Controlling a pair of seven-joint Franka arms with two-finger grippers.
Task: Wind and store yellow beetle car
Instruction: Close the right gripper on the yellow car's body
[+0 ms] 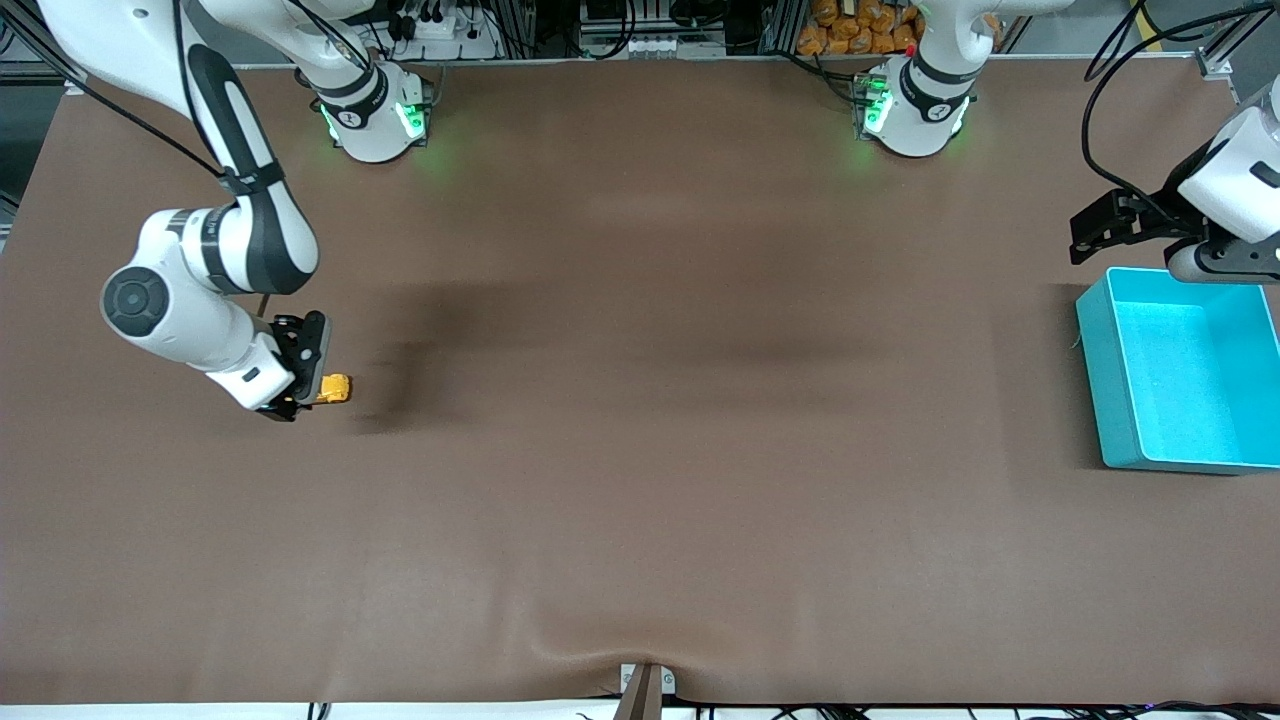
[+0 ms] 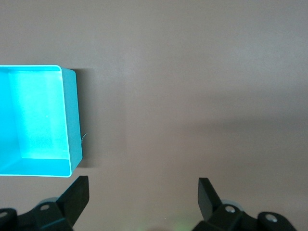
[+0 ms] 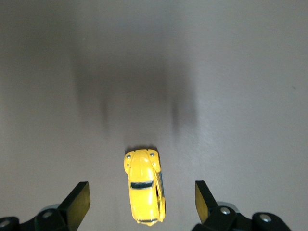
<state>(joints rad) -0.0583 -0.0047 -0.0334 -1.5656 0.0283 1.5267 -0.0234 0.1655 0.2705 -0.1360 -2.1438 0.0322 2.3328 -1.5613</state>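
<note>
The right gripper grabs the yellow beetle car by its two long sides (image 3: 144, 192) beside the cabin next, to wind the car.
The yellow beetle car (image 1: 335, 388) sits on the brown table toward the right arm's end. In the right wrist view the car (image 3: 145, 186) lies between my right gripper's open fingers, touching neither. My right gripper (image 1: 297, 392) is low over the car, open. The teal bin (image 1: 1180, 368) stands at the left arm's end of the table and looks empty; it also shows in the left wrist view (image 2: 71, 120). My left gripper (image 1: 1090, 232) hangs open and empty high above the table beside the bin's corner.
The brown mat (image 1: 640, 450) covers the whole table. The two arm bases (image 1: 375, 115) (image 1: 915, 110) stand along the table's edge farthest from the front camera. A small clamp (image 1: 645, 690) sits at the edge nearest that camera.
</note>
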